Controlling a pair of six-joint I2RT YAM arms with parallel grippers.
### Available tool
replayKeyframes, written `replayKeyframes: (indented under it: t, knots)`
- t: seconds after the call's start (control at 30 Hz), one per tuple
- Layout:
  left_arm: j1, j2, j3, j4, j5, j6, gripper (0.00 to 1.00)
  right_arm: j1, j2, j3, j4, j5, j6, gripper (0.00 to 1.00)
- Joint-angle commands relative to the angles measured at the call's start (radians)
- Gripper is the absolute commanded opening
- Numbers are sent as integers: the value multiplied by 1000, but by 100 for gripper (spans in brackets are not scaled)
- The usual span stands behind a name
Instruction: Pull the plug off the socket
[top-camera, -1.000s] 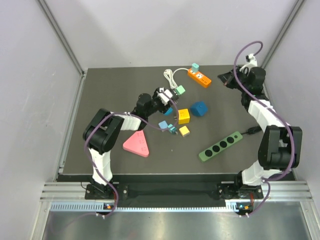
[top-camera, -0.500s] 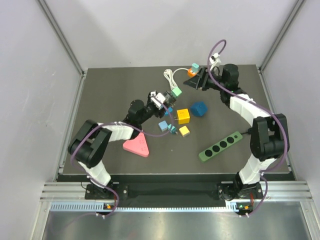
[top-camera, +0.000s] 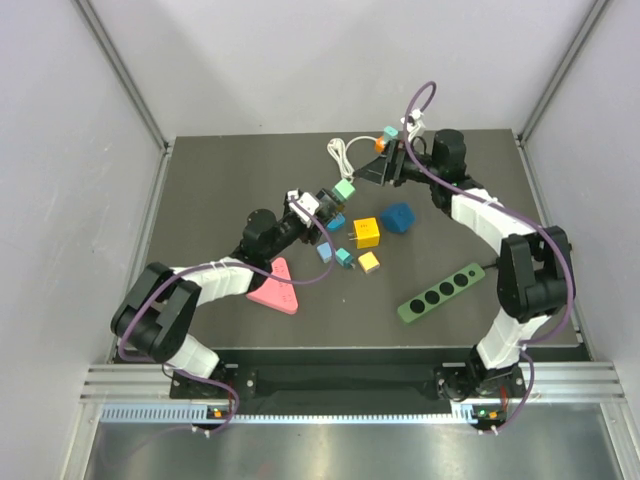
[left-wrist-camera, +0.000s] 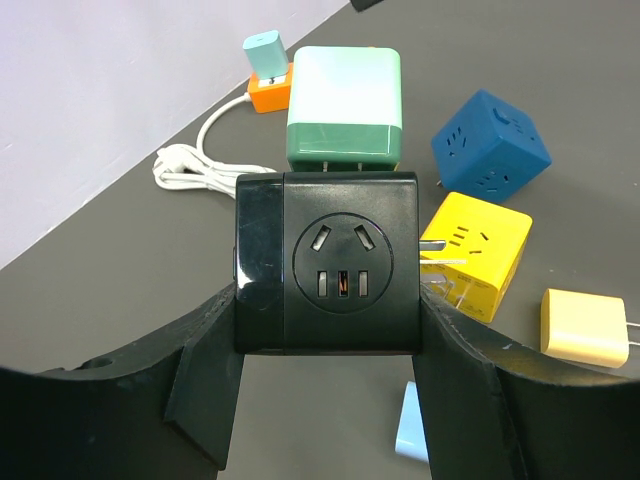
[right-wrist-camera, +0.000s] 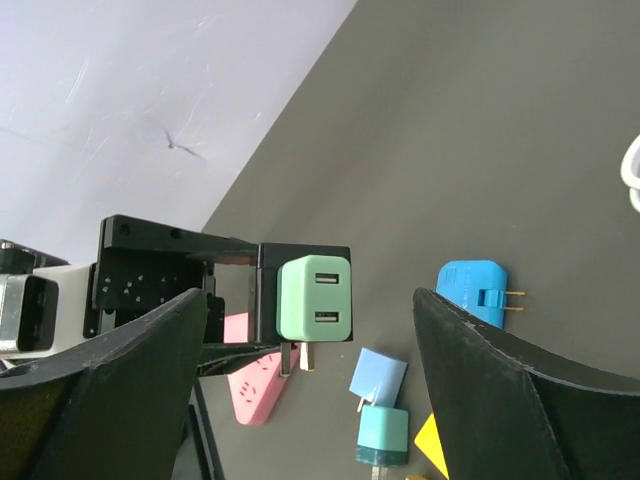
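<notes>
Next, my right gripper grabs the mint-green plug (top-camera: 345, 188) by its opposite sides to pull it straight off the socket.
My left gripper (left-wrist-camera: 327, 322) is shut on a black socket cube (left-wrist-camera: 327, 262), one finger on each of its sides, and holds it off the table. A mint-green plug (left-wrist-camera: 343, 110) with two USB ports sits in the socket's far face. In the top view the plug (top-camera: 345, 188) and socket (top-camera: 328, 198) hang over the middle of the mat. My right gripper (top-camera: 378, 170) is just to their back right. In the right wrist view its jaws (right-wrist-camera: 310, 295) are open wide, with the plug (right-wrist-camera: 314, 298) framed between the fingers but touching neither.
On the mat lie a blue cube socket (top-camera: 398, 218), a yellow cube (top-camera: 367, 232), a small yellow plug (top-camera: 369, 262), a light blue adaptor (top-camera: 326, 250), a pink triangular socket (top-camera: 273, 286) and a green power strip (top-camera: 441, 292). A white cable (top-camera: 342, 155) and an orange strip (top-camera: 384, 144) lie at the back.
My right arm has swung left from the back right corner to just beside the plug, and its jaws have opened. My left arm has risen and drawn back a little, carrying the socket slightly left.
</notes>
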Motion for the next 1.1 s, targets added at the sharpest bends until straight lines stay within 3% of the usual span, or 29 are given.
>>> replayKeyframes:
  t: [0.0,0.2,0.7,0.8,0.83,0.9,0.93,1.03,1.07]
  knots:
    - [-3,-43,10,52,11,1,0,16,14,62,14,-23,-10,83]
    - [-8,-49,17,63,16,-4,0,39,91,103,-9,-29,-5,67]
    - [-14,-20,79,57,17,7,0,109,171,123,78,-98,81,54]
    - [-12,-11,93,49,19,8,0,108,174,106,123,-105,115,43]
    - [-12,-8,95,48,19,5,0,109,171,105,120,-98,118,32]
    - [-12,-9,92,45,17,-4,0,108,169,105,121,-78,115,18]
    - [-12,-11,92,32,13,-8,0,106,166,103,121,-69,113,0]
    - [-14,-20,86,2,-9,-30,0,103,120,52,172,40,93,0]
    - [-14,-23,87,-42,-12,-36,0,105,94,27,192,168,46,0]
